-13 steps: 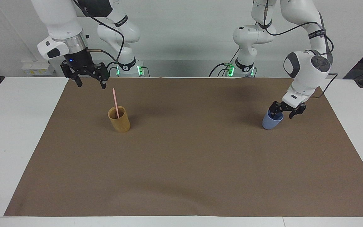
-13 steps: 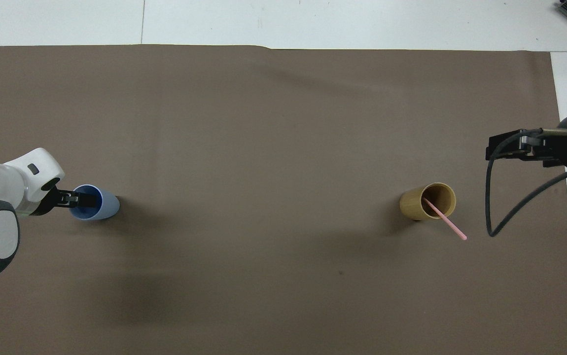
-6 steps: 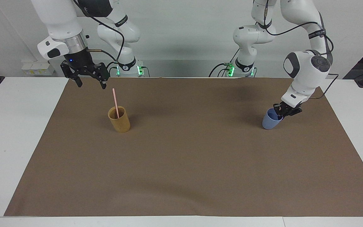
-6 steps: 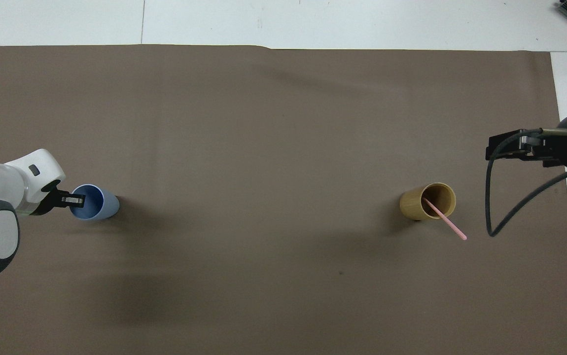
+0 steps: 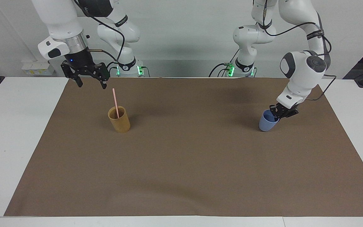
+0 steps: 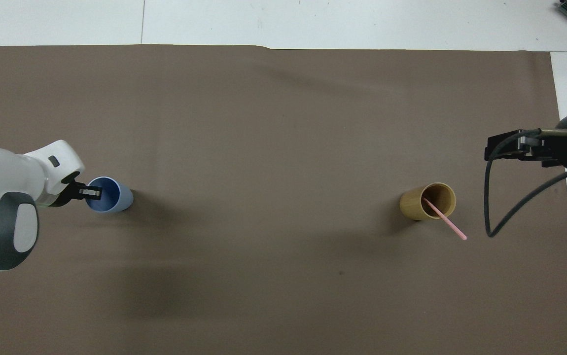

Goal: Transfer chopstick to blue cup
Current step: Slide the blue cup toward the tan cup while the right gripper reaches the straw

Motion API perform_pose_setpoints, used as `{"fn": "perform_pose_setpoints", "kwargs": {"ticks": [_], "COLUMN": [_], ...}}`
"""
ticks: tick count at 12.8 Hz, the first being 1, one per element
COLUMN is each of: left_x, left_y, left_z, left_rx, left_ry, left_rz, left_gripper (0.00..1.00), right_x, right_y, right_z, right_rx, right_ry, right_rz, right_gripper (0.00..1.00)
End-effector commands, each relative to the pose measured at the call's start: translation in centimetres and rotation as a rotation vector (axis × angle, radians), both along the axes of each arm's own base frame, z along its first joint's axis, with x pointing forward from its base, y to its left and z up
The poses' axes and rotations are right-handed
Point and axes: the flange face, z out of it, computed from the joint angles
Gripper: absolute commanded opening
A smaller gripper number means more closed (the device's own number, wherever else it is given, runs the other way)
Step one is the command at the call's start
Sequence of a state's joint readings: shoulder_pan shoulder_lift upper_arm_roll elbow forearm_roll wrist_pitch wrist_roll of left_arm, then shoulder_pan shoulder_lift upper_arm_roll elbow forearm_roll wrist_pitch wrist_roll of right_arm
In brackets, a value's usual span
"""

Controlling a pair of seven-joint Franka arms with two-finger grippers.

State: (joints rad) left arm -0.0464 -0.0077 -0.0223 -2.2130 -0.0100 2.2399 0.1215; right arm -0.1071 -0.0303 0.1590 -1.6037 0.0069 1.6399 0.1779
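Note:
The pale pink straw should go into the blue cup (image 6: 112, 195), so my right gripper should grab it next by its protruding top end (image 6: 462, 235).
The blue cup (image 5: 265, 124) stands on the brown mat toward the left arm's end of the table; it also shows in the overhead view (image 6: 117, 196). My left gripper (image 5: 279, 113) is shut on the cup's rim, one finger inside it, as the overhead view (image 6: 91, 192) shows. The pale pink straw (image 5: 115, 100) stands leaning in the tan cup (image 5: 120, 122) toward the right arm's end. In the overhead view the straw (image 6: 447, 223) sticks out of the tan cup (image 6: 417, 206). My right gripper (image 5: 90, 83) hangs open and empty in the air over the mat, beside the straw's top.
The brown mat (image 5: 187, 164) covers most of the white table (image 5: 8, 132). A black cable (image 6: 490, 207) loops down from the right wrist near the tan cup.
My left gripper has shut on the blue cup's rim and moved the cup a little toward the middle of the table. The right arm has stayed still.

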Motion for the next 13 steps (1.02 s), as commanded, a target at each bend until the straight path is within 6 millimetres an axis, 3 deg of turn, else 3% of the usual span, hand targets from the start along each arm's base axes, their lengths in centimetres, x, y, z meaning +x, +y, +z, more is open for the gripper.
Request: {"fn": "perform_pose_setpoints", "kwargs": {"ticks": [1, 4, 6, 8, 9, 13], "left_x": [-0.7, -3.6, -4.9, -6.0, -6.3, -6.5], "left_y": [-8.5, -18.8, -22.4, -25.4, -26.2, -26.0], "left_z": [0.3, 1.2, 1.9, 0.7, 0.2, -0.5], "left_rx": [0.004, -0.016, -0.031, -0.035, -0.041, -0.036], "left_ry": [0.012, -0.011, -0.026, -0.02, -0.026, -0.017], "left_rz": [0.04, 0.088, 0.112, 0.127, 0.133, 0.131], "left_gripper": [0.0, 0.0, 0.0, 0.0, 0.0, 0.0], "right_x": [0.1, 0.1, -0.4, -0.5, -0.5, -1.1], "right_y": [-0.1, -0.1, 0.1, 0.1, 0.0, 0.0], "right_z": [0.1, -0.2, -1.4, -2.9, -3.9, -7.8], "right_rx": [-0.004, -0.006, -0.009, -0.012, -0.015, -0.021], "right_ry": [-0.017, -0.023, 0.006, 0.031, 0.034, 0.057], "right_rz": [0.032, 0.029, 0.027, 0.024, 0.026, 0.032], "right_gripper": [1.0, 1.0, 1.0, 1.0, 1.0, 1.0]}}
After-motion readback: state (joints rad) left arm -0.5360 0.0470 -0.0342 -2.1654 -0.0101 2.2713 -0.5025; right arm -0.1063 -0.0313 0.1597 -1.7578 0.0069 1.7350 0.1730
